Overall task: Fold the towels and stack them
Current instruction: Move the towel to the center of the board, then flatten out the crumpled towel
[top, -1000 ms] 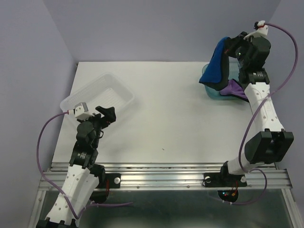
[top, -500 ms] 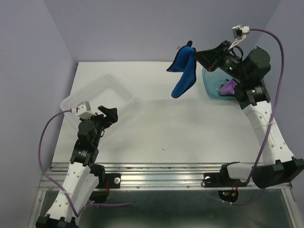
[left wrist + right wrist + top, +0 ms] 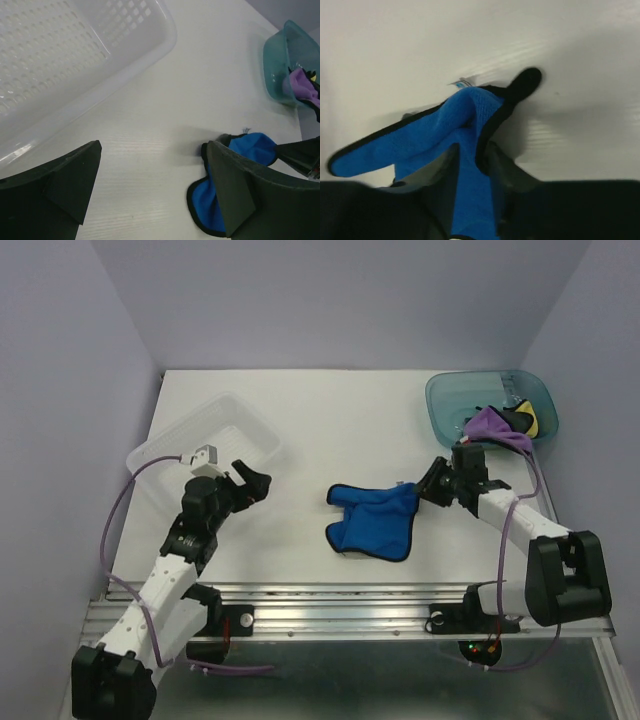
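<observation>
I will next spread the blue towel (image 3: 375, 522) flat for folding, so I will pick it up with my left gripper by the black-edged corner opposite my right gripper.
A blue towel (image 3: 375, 522) with black edging lies crumpled on the table at centre right; it also shows in the left wrist view (image 3: 252, 150) and the right wrist view (image 3: 435, 135). My right gripper (image 3: 424, 490) is low at the towel's right edge. Its fingers (image 3: 472, 147) stand apart with a strip of the blue cloth lying loose between them. A purple towel (image 3: 490, 423) and a yellow one (image 3: 531, 420) lie in the teal tub (image 3: 445, 400). My left gripper (image 3: 252, 478) hovers open and empty left of the blue towel (image 3: 154, 145).
A clear plastic tray (image 3: 200, 435) stands at the left, just behind the left gripper, and fills the upper left of the left wrist view (image 3: 75, 50). The teal tub (image 3: 275, 60) sits in the far right corner. Walls close in the table on three sides.
The right arm swung down from above the tub and laid the blue towel on the table, and its jaws have parted. The left arm reached slightly forward and to the right.
</observation>
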Tool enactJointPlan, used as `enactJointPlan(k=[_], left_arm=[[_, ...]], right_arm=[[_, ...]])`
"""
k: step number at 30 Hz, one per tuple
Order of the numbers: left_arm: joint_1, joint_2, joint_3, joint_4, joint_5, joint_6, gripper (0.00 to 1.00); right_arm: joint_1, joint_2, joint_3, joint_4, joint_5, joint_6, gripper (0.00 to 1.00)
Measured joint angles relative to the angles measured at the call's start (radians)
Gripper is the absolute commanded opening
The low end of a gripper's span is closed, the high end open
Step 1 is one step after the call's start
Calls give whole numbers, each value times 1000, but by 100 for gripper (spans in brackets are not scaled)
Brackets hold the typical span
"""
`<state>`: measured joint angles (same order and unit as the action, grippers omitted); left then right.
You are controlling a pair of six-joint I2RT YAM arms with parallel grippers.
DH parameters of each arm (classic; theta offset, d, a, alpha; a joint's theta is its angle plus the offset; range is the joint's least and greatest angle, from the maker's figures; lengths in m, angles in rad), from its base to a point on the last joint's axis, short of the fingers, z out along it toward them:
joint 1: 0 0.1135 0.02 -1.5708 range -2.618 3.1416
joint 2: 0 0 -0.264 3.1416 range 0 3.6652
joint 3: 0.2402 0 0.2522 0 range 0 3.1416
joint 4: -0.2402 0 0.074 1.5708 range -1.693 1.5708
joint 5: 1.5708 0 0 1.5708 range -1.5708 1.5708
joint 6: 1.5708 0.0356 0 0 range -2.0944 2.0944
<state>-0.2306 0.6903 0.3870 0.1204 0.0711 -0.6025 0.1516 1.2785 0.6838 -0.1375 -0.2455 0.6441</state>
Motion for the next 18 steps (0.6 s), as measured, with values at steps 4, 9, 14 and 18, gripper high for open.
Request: enactJointPlan(k=[4,9,14,18], left_arm=[[-87,161,34,21,34,-5,99],[-285,328,64,72,49,2,99],[-355,497,180,112,61,46,99],[-363,656,308,143,88,93,98]], right_arm=[[-7,7,-13,-79,130,-14,100],[-7,-80,-11,-80,240,-48,100],[-7,-126,-7,-79,262,-84,100],[-7,-125,-4,-79,285,-103,100]])
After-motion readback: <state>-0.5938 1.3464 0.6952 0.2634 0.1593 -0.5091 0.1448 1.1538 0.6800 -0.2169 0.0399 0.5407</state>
